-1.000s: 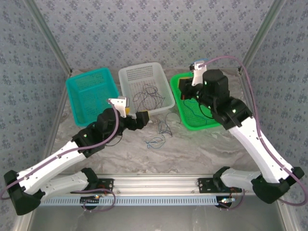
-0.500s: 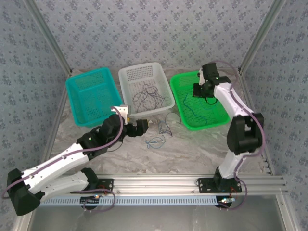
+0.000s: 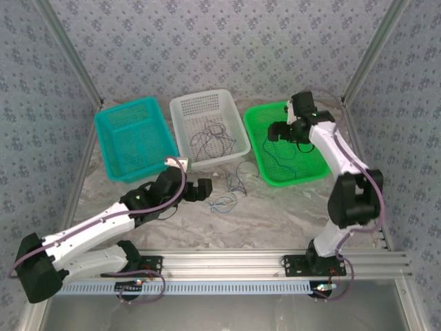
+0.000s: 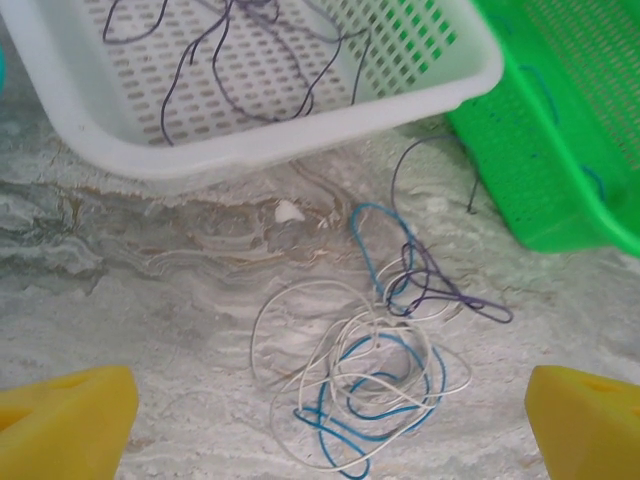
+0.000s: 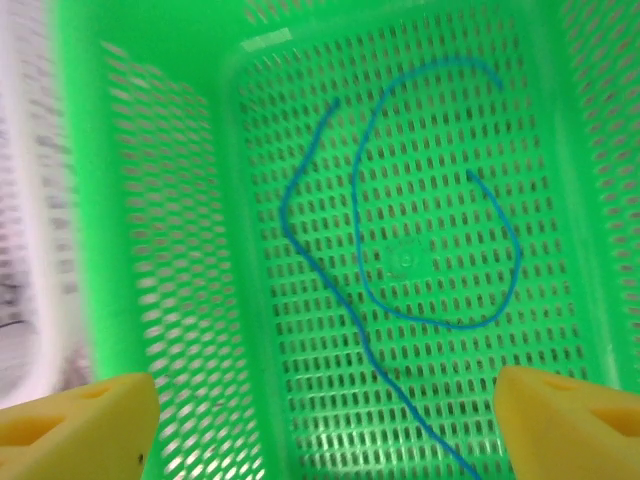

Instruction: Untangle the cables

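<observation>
The purple cable has bunched loops at the tangle's far side, and my right gripper will grab them next. A loop will stay free for my left gripper to untangle.
A tangle of cream and blue cables point(image 4: 379, 337) lies on the marble table, with a dark purple cable point(image 4: 474, 301) looped into its far side. From above the tangle point(image 3: 224, 201) sits just in front of the white basket. My left gripper point(image 3: 201, 187) hovers beside it, open and holding nothing; in the left wrist view the left gripper point(image 4: 325, 425) frames the tangle between its yellow fingertips point(image 4: 70, 420). A loose blue cable point(image 5: 400, 316) lies on the green basket's floor. My right gripper point(image 3: 275, 131) hangs open above it, and the right gripper point(image 5: 320, 420) has nothing between its pads.
The white basket point(image 3: 238, 124) holds several dark cables point(image 3: 210, 141). A teal basket point(image 3: 110, 131) stands to its left and the green basket point(image 3: 256, 148) to its right. Metal frame posts rise at both back corners.
The right gripper opened and let the blue cable drop into the green basket, after swinging out over it. The left arm lowered and shifted right toward the tangle.
</observation>
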Controlling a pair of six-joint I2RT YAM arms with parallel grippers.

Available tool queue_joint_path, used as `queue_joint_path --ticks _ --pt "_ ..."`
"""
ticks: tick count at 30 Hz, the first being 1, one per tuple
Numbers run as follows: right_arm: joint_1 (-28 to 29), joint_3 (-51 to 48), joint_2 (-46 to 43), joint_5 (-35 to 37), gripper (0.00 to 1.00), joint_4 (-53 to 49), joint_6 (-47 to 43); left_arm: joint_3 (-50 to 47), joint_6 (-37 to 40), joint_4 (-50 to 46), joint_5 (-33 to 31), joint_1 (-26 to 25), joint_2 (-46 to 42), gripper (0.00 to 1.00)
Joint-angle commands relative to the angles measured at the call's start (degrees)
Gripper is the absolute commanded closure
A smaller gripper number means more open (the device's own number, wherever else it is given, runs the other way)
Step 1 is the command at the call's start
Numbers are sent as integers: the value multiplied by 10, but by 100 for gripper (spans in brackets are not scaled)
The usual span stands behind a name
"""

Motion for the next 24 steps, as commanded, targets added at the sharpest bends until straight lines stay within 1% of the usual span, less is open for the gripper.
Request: queue_joint_path --ticks 1,4,8,11,14,17,24 --pt "32 -28 -94 -4 11 -9 7 -9 -21 -10 23 19 20 1" --pt "69 -77 -162 -7 14 -1 19 -21 -37 3 48 38 33 1" --pt "125 -173 -243 -22 21 44 57 -38 -46 24 63 53 38 3" --pt "182 -233 -272 -22 24 71 58 -41 -51 31 77 62 44 5" --pt "238 -268 -266 9 25 93 39 -39 -55 34 85 64 52 6" --pt "274 -289 -237 28 26 101 27 -34 -57 36 91 64 58 6" --pt "313 -319 -167 49 30 155 30 -35 -64 31 88 65 51 6"
